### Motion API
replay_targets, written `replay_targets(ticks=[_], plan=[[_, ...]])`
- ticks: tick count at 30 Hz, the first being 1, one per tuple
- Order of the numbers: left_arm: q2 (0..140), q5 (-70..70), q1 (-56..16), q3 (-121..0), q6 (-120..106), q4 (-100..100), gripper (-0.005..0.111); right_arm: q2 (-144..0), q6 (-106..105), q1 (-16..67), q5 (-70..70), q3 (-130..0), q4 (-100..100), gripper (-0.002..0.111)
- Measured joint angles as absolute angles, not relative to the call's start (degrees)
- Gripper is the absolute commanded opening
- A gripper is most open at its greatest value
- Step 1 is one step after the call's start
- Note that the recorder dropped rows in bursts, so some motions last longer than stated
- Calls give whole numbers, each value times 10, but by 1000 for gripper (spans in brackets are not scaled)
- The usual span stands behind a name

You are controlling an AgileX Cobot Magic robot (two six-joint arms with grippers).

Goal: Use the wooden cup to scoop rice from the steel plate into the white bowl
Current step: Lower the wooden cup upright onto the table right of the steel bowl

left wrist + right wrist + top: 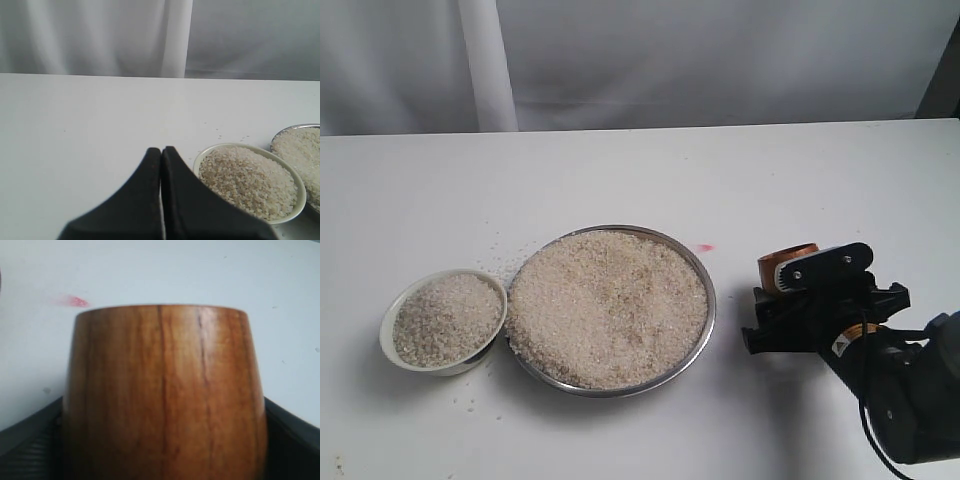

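Observation:
My right gripper will open, as the wooden cup (pixel 782 265) has its bottom down at the white table beside the plate.
The steel plate (pixel 712 312) sits mid-table, heaped with rice (pixel 608 305). To its left stands the white bowl (pixel 388 325), also holding rice (pixel 445 318). Right of the plate, my right gripper (pixel 788 295) is shut on the wooden cup (pixel 782 265), low over the table. In the right wrist view the cup (pixel 162 390) fills the frame with a black finger (pixel 30 440) pressed to each side; its inside is hidden. The left gripper (pixel 161 150) is shut and empty beside the bowl (pixel 302 197), with the plate's rim (pixel 280 135) behind; the exterior view does not show it.
Loose grains (pixel 495 262) lie scattered on the white table behind the bowl. A small red mark (pixel 705 247) is on the table between the plate and the cup. A white post (pixel 487 65) stands at the back against a pale curtain.

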State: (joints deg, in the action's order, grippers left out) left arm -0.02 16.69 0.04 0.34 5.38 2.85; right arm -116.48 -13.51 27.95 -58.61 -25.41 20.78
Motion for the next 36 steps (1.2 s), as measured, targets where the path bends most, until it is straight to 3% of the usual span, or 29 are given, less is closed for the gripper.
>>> replay_targets(ticks=[5, 7, 11, 15, 19, 25, 36], plan=[[0, 167, 0, 3, 54, 28, 0, -1165, -135, 280, -584, -254, 207, 1], [0, 167, 0, 3, 54, 28, 0, -1165, -135, 280, -584, -254, 205, 6], [0, 167, 0, 3, 54, 28, 0, -1165, -135, 280, -585, -251, 203, 28], [0, 167, 0, 3, 54, 28, 0, -1165, -135, 280, -595, -244, 201, 57], [0, 167, 0, 3, 54, 28, 0, -1165, -135, 280, -598, -240, 201, 73], [0, 167, 0, 3, 54, 28, 0, -1165, -135, 280, -601, -240, 201, 80], [0, 167, 0, 3, 54, 28, 0, -1165, -135, 280, -602, -240, 201, 80]])
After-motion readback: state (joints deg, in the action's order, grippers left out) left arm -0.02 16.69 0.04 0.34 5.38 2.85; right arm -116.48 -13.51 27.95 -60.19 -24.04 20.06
